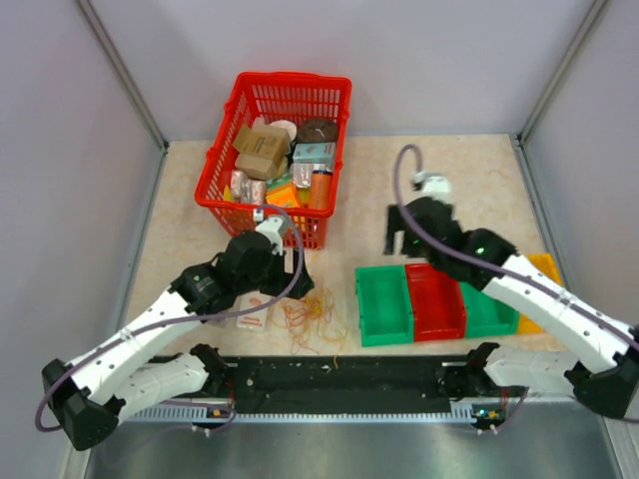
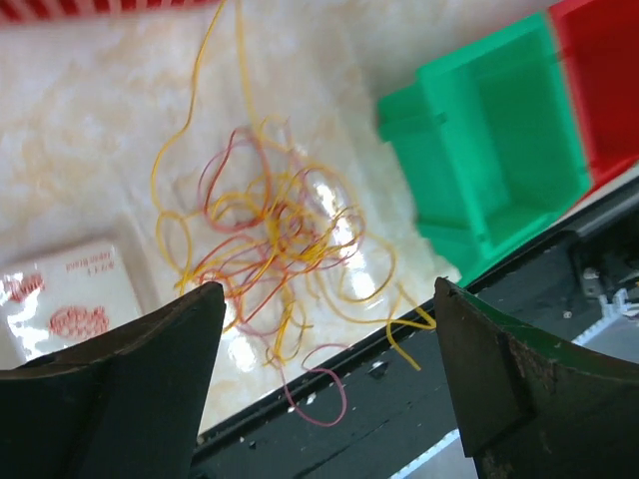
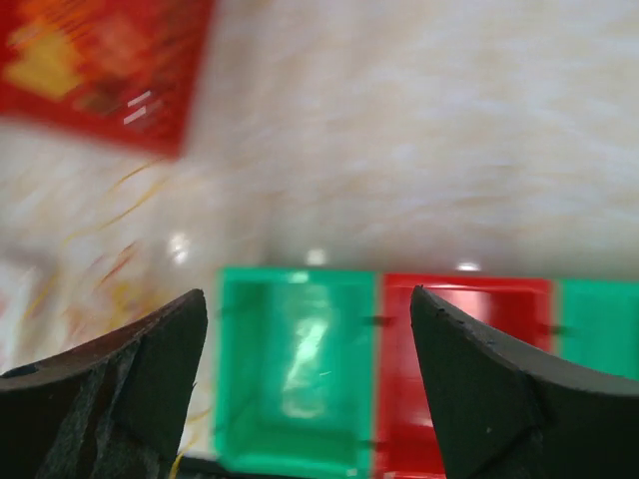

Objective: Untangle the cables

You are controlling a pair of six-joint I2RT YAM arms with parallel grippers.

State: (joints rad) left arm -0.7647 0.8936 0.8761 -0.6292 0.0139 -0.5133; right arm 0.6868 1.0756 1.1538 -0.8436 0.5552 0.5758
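I should next use my right gripper to grab the yellow cable's loose end over the black bar [image 1: 335, 363] [image 3: 176, 465], so that I can pull the cable out of the tangle.
The cables [image 1: 310, 317] are a loose tangle of thin yellow, orange and red loops lying on the table near its front edge. In the left wrist view the cables [image 2: 270, 235] lie just beyond my left gripper [image 2: 329, 289], which is open, empty and above them; a few loops reach over the black rail [image 2: 399, 419]. In the top view my left gripper [image 1: 287, 277] hovers at the tangle's far left side. My right gripper [image 1: 397, 239] is open and empty, high over the bins, well right of the tangle. It also shows in the right wrist view [image 3: 310, 294], where the cables [image 3: 110, 269] are a faint blur at the left.
A red basket [image 1: 275, 150] of groceries stands at the back. A white packet [image 1: 255, 317] lies left of the tangle. A green bin [image 1: 382, 304], a red bin [image 1: 436, 299], another green bin [image 1: 489, 309] and a yellow bin [image 1: 544, 269] line up at the right.
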